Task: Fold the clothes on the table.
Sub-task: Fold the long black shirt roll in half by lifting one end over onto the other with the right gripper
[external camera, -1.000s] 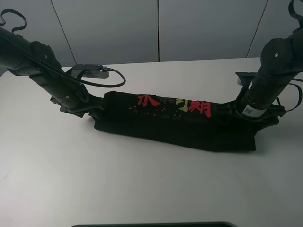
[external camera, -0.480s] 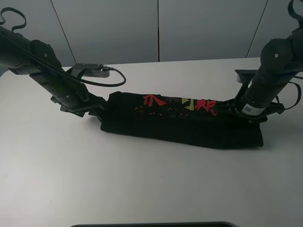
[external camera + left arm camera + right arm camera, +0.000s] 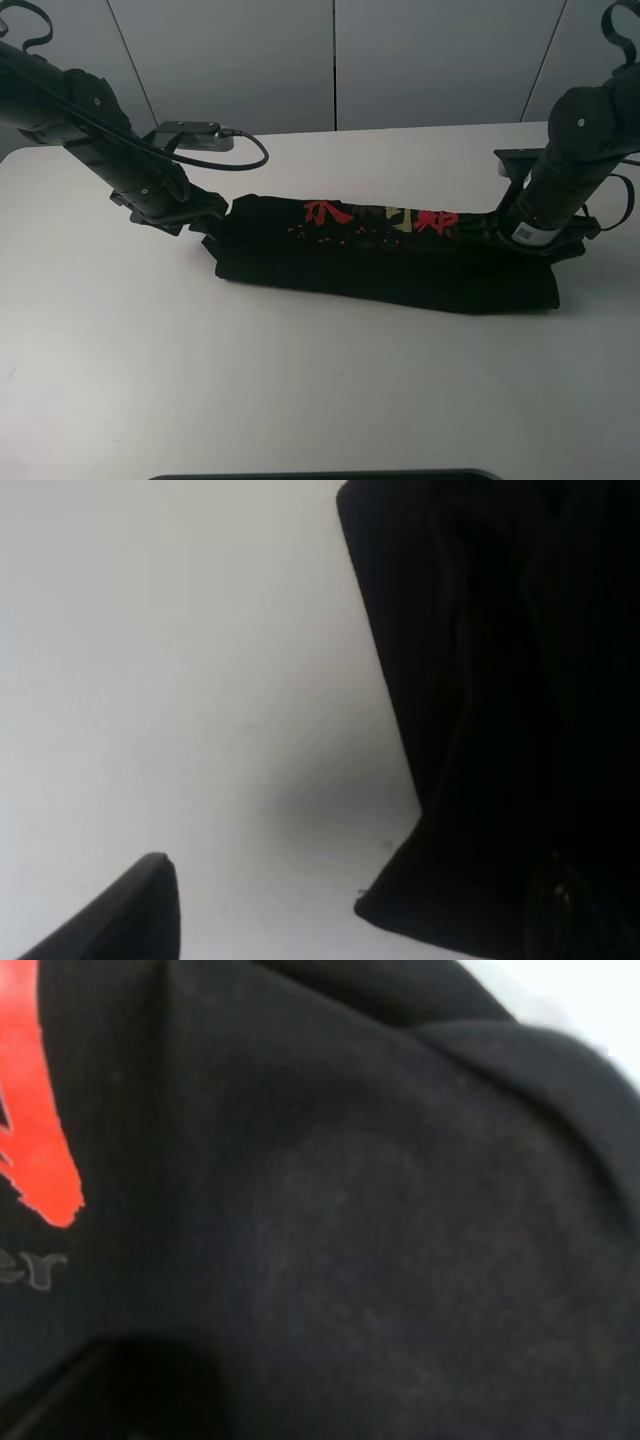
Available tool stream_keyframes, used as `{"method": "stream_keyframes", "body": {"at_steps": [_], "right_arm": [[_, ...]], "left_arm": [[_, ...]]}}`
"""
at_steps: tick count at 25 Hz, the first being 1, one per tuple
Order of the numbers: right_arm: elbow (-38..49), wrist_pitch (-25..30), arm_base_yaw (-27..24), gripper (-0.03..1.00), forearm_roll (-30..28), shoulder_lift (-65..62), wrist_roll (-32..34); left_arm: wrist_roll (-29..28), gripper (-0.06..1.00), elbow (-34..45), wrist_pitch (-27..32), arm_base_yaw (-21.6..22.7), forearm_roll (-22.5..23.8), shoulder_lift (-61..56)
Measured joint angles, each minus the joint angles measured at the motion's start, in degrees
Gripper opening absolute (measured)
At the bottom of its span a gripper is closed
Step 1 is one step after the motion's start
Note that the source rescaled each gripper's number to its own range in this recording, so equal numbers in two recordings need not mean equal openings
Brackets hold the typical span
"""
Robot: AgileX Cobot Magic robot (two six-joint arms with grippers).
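Note:
The black T-shirt's folded end is beside the red characters. My right gripper should grab that end next so it can fold the T-shirt strip (image 3: 350, 255) over onto itself.
The clothes (image 3: 385, 268), one black T-shirt, lie as a long folded strip across the white table (image 3: 300, 400), with red and yellow characters (image 3: 380, 215) along the far edge. My left gripper (image 3: 205, 215) hovers at the strip's left end. In the left wrist view one fingertip (image 3: 140, 905) stands well apart from the cloth (image 3: 500, 680), with bare table between, so the jaws are open. My right gripper (image 3: 487, 232) is down on the strip's right end. Black cloth (image 3: 380, 1240) with a red stroke (image 3: 40, 1130) fills the right wrist view, with a dark fingertip at the lower left.
A small dark camera (image 3: 190, 135) with a looping black cable (image 3: 250, 160) is mounted on the left arm. A dark bracket (image 3: 515, 160) is mounted on the right arm. A dark edge (image 3: 320, 474) runs along the table's front. A grey panelled wall is behind.
The shirt strip has shifted slightly to the right. My left arm has lifted up and back from the strip's left end. The right arm has hardly moved.

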Motion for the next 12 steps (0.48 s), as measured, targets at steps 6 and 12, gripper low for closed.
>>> {"method": "stream_keyframes", "body": {"at_steps": [6, 12], "right_arm": [[0.0, 0.0, 0.0, 1.0, -0.85, 0.0, 1.86], [0.0, 0.0, -0.27, 1.0, -2.53, 0.0, 5.13]], "left_arm": [[0.14, 0.93, 0.0, 0.0, 0.0, 0.0, 0.0], [0.14, 0.93, 0.0, 0.0, 0.0, 0.0, 0.0]]}}
